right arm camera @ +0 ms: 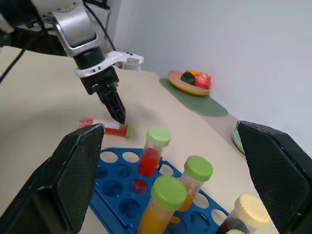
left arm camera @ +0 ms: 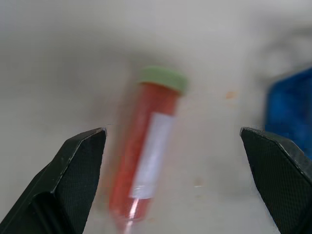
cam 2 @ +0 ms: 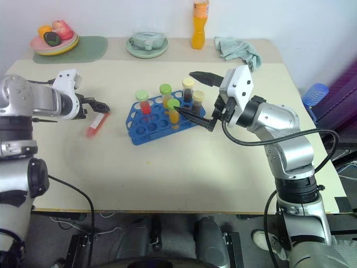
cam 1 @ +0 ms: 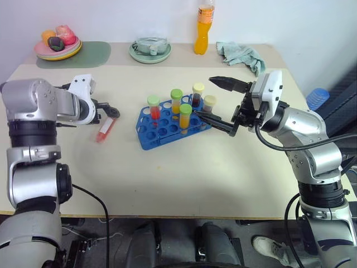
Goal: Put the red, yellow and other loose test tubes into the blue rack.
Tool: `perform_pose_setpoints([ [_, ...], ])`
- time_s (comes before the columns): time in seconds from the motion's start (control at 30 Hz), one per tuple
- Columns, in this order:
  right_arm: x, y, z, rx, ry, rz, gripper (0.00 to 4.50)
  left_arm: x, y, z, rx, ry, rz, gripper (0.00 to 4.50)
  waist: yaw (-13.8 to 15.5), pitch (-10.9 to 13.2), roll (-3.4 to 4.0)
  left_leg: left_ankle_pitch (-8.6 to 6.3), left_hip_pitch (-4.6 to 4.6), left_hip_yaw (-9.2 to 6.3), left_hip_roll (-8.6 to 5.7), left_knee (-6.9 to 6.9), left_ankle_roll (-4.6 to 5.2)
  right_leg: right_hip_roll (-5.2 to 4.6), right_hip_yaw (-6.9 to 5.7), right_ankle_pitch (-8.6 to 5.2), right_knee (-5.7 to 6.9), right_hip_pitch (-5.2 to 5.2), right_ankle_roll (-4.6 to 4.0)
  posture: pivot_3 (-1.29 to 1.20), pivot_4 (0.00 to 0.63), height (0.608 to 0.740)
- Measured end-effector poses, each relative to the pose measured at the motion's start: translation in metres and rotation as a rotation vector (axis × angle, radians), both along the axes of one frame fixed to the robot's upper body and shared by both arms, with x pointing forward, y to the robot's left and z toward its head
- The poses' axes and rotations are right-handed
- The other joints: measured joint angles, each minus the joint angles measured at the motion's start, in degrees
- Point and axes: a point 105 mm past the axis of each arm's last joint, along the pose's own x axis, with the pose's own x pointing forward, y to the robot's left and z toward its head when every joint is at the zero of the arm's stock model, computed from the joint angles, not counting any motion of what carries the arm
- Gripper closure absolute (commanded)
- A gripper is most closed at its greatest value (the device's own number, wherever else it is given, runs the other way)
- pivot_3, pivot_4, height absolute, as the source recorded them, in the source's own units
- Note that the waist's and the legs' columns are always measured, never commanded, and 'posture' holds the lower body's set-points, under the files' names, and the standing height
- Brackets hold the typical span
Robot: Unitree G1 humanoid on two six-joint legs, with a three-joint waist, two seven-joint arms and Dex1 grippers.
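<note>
My left gripper's fingers are still above the red tube, so closing now would miss the tube. My left gripper lowers first, then closes on the tube.
A loose red test tube with a green cap lies on the table, left of the blue rack. My left gripper hovers just above it, open and tilted down. In the left wrist view the red tube lies between the spread fingers. Several capped tubes stand in the rack, among them a red one and yellow-orange ones. My right gripper is raised at the rack's right end, open wide and empty. The right wrist view shows the rack and the left gripper over the red tube.
At the table's back stand a plate of fruit on a green mat, a green bowl on a saucer, an orange drink bottle and a crumpled cloth. A blue object sits beyond the right edge.
</note>
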Motion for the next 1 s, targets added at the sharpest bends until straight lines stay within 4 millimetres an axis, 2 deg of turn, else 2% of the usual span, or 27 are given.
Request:
perform_pose_setpoints([
  [0.17,0.001,-0.001,0.000,0.008,-0.014,-0.021,0.06,0.012,0.010,0.007,0.094,0.001,-0.012,0.00,-0.1,0.0,-0.02,0.00,0.00,0.06,0.01,-0.02,0.00,0.01,0.00,0.00,0.00,-0.03,0.00,0.00,0.150,0.740],
  [0.43,0.003,-0.003,-0.008,0.042,0.006,-0.068,0.06,0.024,0.002,-0.029,0.159,0.082,-0.133,0.00,-0.1,0.1,-0.13,0.00,-0.05,0.09,0.00,0.00,0.00,0.01,0.00,0.00,-0.01,-0.08,0.00,0.00,0.150,0.740],
  [0.5,0.001,-0.003,-0.007,0.044,-0.002,-0.075,0.06,0.025,0.001,-0.032,0.169,0.089,-0.156,0.00,-0.1,0.1,-0.15,0.00,-0.05,0.09,0.01,0.00,0.00,0.01,0.00,0.00,0.01,-0.09,0.00,0.00,0.150,0.740],
  [0.6,-0.002,-0.004,-0.009,0.048,-0.008,-0.091,0.00,0.025,0.003,-0.033,0.204,0.097,-0.190,0.77,-0.1,0.1,-0.16,0.00,-0.05,0.09,0.01,0.00,0.00,0.01,0.00,0.00,0.01,-0.09,0.00,0.00,0.150,0.740],
  [0.7,-0.003,-0.005,-0.009,0.053,-0.011,-0.103,0.00,0.023,0.006,-0.035,0.213,0.116,-0.213,2.20,-0.1,0.1,-0.18,0.00,-0.05,0.09,0.01,0.01,0.00,0.01,0.00,0.00,0.01,-0.08,0.00,0.00,0.150,0.740],
  [0.77,-0.004,-0.005,-0.010,0.056,-0.011,-0.109,0.00,0.022,0.007,-0.035,0.220,0.124,-0.233,3.37,-0.1,0.1,-0.19,0.00,-0.05,0.09,0.01,0.00,0.00,0.01,0.01,0.00,0.01,-0.08,0.00,0.00,0.150,0.740],
  [0.8,-0.004,-0.006,-0.010,0.058,-0.009,-0.114,0.00,0.022,0.007,-0.035,0.223,0.128,-0.239,3.72,-0.1,0.1,-0.20,0.00,-0.05,0.09,0.01,0.00,0.00,0.01,0.01,0.00,0.01,-0.08,0.00,0.00,0.150,0.740],
  [1.0,-0.002,-0.009,-0.010,0.067,-0.009,-0.131,0.00,0.019,0.008,-0.034,0.226,0.150,-0.263,3.78,-0.1,0.1,-0.20,0.00,-0.05,0.08,0.02,0.01,0.00,0.01,0.01,0.00,0.02,-0.08,0.00,0.00,0.150,0.740],
])
